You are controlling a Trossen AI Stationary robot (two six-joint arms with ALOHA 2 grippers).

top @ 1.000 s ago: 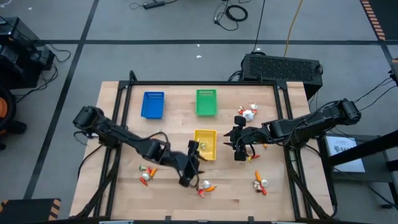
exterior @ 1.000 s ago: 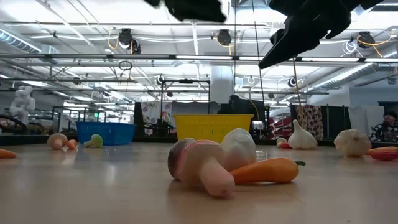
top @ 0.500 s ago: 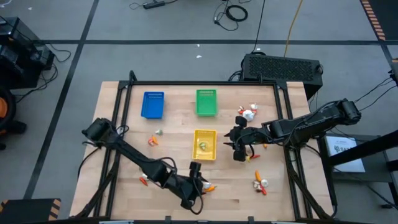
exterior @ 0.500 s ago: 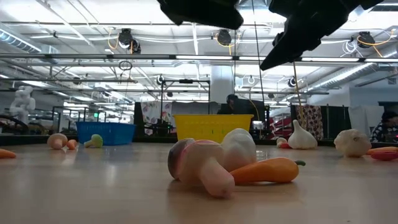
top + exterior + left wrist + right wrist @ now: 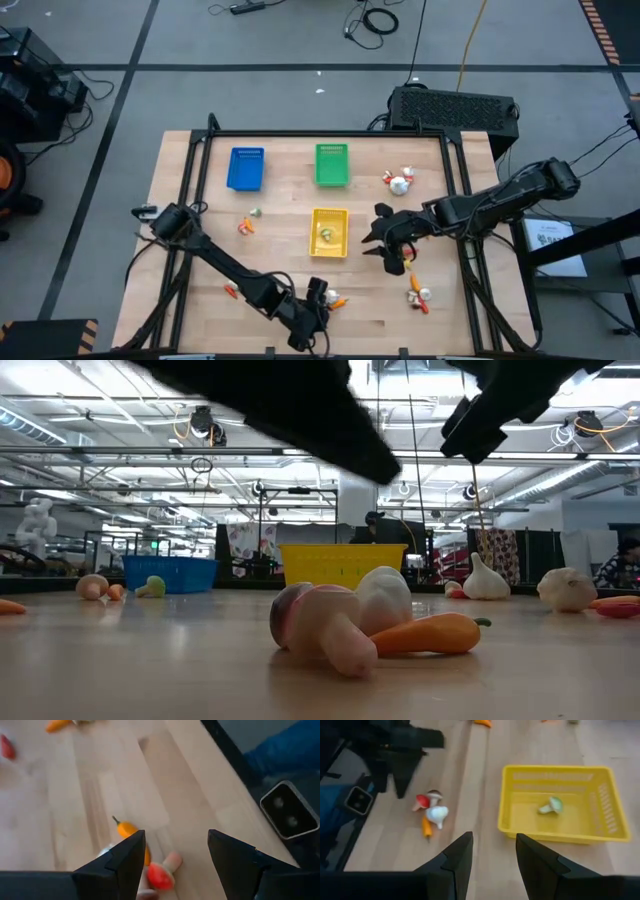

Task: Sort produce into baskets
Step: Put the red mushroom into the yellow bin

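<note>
My left gripper should lower about 3 cm next before it closes on the red-capped mushroom, since its fingers are still a little above the mushroom in the left wrist view.
Four pieces of produce lie together near the table's front edge: a red-capped mushroom, a brown-capped mushroom, an orange carrot and a white bulb. My left gripper hangs open just above this cluster, slanting down and touching nothing. My right gripper is open in the air to the right of the yellow basket, which holds a green-capped piece. The blue basket and the green basket stand at the far side.
More produce lies loose: white bulbs at the far right, pieces left of the yellow basket, an orange piece at the near left, and a cluster at the near right. A red piece lies below my right gripper.
My left gripper has swung from beside the yellow basket toward the table's near edge and gone down over the mushroom cluster, staying open. My right gripper has rolled about its wrist and kept roughly in place.
</note>
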